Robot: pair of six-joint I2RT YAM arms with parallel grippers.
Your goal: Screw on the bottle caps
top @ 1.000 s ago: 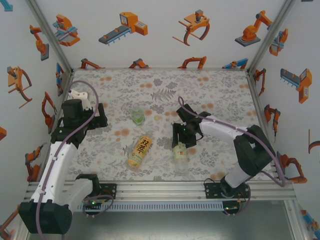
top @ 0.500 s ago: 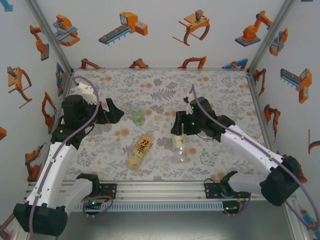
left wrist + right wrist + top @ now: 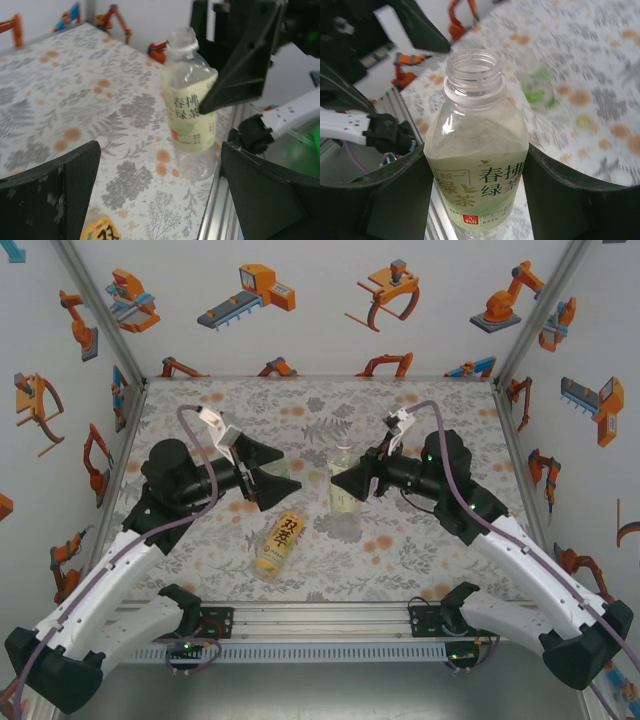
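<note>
The bottle's threaded opening must stay free to screw on the cap, so my left gripper should grab the clear bottle across its label (image 3: 344,491).
My right gripper (image 3: 477,197) is shut on the clear bottle (image 3: 475,150) with the pale yellow-green label, one finger on each side of the label. This bottle (image 3: 343,515) is held upright near the table's middle, and its threaded mouth is bare, with no cap on it. My left gripper (image 3: 290,472) stands open just left of it, its fingers (image 3: 50,195) wide apart and the bottle (image 3: 190,115) ahead of them. The amber bottle (image 3: 279,542) lies on its side nearer the front. The short green-tinted clear cup (image 3: 537,90) stands blurred behind. A small pale round spot (image 3: 584,120) may be a cap.
The patterned tablecloth (image 3: 430,420) covers the table, with white walls on three sides. An aluminium rail (image 3: 320,615) runs along the near edge between the arm bases. The amber bottle's label (image 3: 102,232) shows just below my left fingers.
My right gripper has lifted the clear bottle from lying near the front to upright at mid-table. My left arm has swung right, its open gripper turning to face the bottle.
</note>
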